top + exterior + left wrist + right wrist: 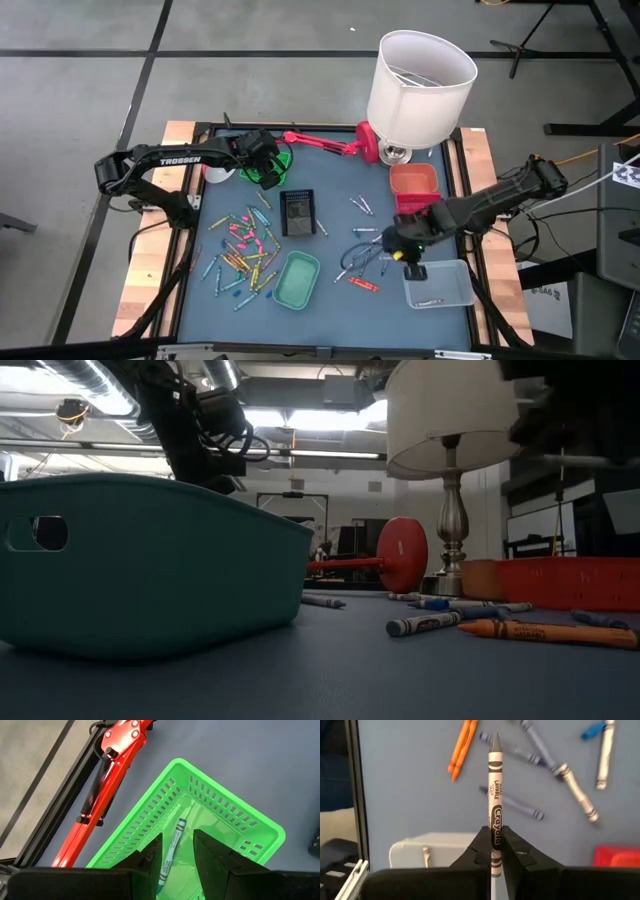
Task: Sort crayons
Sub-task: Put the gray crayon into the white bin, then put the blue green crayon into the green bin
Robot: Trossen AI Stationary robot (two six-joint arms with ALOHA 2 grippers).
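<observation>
I should keep the grey crayon point(495, 780) in my right gripper until it has moved about 13 cm across, over the clear tray, and about 5 cm down. The crayon is still over the mat, short of the tray, so it's too early to let go.
Many crayons point(245, 250) lie loose on the blue mat left of centre, and more crayons point(362, 252) lie right of centre. My right gripper point(408, 250) hangs above the mat beside a clear tray point(445, 285) and is shut on a silvery grey crayon point(495, 780). At the far left my left gripper point(177, 852) stands open above a green basket point(225, 815). A green crayon point(176, 837) lies flat on that basket's floor, below the gap between the fingers. My right gripper pinches the grey crayon between its two fingers at the wrapped lower half point(495, 831). The fingers come from above, slanting down. The crayon lies crosswise to the fingers, held at their tips, point point(495, 741) to the left, lifted clear of the mat.
A teal tray point(297, 278), a black tray point(297, 212), an orange tray point(413, 180) and a red tray point(418, 205) stand on the mat. A table lamp with a white shade point(420, 85) and a red desk lamp point(335, 145) stand at the far edge. One crayon point(430, 301) lies in the clear tray.
</observation>
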